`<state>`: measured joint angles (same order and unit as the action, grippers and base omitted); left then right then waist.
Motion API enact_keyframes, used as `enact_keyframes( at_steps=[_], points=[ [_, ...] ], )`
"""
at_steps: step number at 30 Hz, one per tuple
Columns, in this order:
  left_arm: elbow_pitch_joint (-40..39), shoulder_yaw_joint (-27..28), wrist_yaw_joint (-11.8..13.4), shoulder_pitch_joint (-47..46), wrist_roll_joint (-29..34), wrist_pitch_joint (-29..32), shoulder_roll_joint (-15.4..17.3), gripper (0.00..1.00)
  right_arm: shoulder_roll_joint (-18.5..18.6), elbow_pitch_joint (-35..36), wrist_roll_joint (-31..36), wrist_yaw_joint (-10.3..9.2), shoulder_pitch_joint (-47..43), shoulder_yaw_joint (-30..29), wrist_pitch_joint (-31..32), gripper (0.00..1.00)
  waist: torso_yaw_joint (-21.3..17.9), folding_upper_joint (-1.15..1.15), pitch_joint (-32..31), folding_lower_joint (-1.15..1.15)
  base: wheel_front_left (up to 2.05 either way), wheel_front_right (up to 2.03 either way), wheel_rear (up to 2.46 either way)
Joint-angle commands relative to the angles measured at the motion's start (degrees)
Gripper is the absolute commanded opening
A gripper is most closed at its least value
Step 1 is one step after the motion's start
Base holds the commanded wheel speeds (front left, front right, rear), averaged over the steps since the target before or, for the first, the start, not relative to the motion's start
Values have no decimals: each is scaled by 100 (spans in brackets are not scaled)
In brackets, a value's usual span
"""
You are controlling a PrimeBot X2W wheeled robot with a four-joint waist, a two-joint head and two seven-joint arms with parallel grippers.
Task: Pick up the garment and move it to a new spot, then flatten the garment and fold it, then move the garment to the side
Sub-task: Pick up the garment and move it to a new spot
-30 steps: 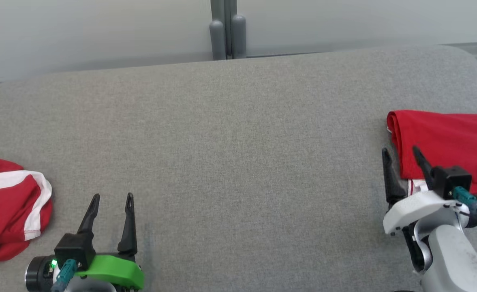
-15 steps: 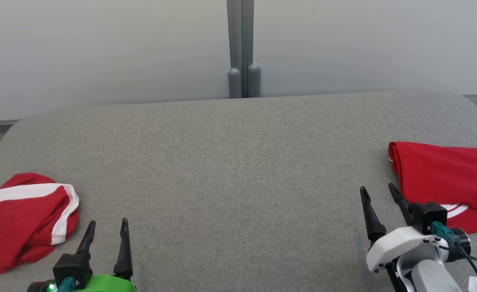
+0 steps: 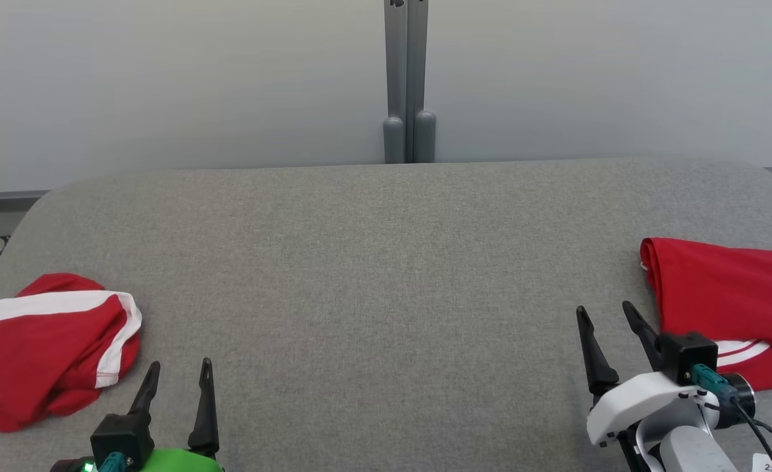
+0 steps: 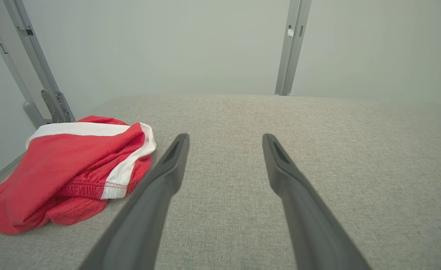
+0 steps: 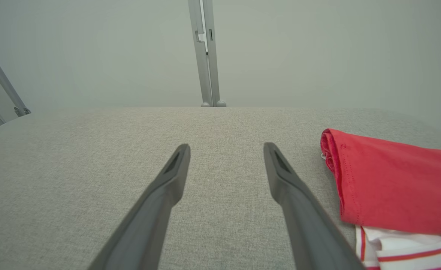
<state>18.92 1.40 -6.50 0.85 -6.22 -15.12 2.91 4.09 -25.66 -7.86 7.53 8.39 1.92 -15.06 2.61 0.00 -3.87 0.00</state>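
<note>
The crumpled garment's red middle is bunched up and its white trim is slack. The robot's left gripper needs to grab the crumpled garment next by that bunched red fold (image 3: 56,350).
A crumpled red garment with white trim (image 3: 44,351) lies at the left end of the grey padded table (image 3: 372,275); the left wrist view has this crumpled garment (image 4: 70,168) to the left of the fingers. A folded red garment (image 3: 727,301) with a white striped part lies at the right end, and the right wrist view shows that folded garment (image 5: 392,180) on its right side. My left gripper (image 3: 181,364) (image 4: 224,137) stands open and empty just right of the crumpled one. My right gripper (image 3: 603,307) (image 5: 226,146) is open and empty, just left of the folded one.
A pale wall with a grey upright post (image 3: 408,78) stands behind the table's far edge. Another metal post with a bracket (image 4: 36,71) rises past the table's left end. Bare grey cloth stretches between the two garments.
The head camera has tilted up, so the whole picture slid down. My right gripper, whose finger overlapped the folded garment's edge, has drawn back beside it. Both grippers stayed open.
</note>
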Motion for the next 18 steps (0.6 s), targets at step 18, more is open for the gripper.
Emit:
enact_keyframes(
  at_steps=[18],
  points=[
    [268,287,79,160,56,2,11,100,-55,-45,-204,-8,109,477,-15,100,2047,0,197,0,0,0,0]
  ],
)
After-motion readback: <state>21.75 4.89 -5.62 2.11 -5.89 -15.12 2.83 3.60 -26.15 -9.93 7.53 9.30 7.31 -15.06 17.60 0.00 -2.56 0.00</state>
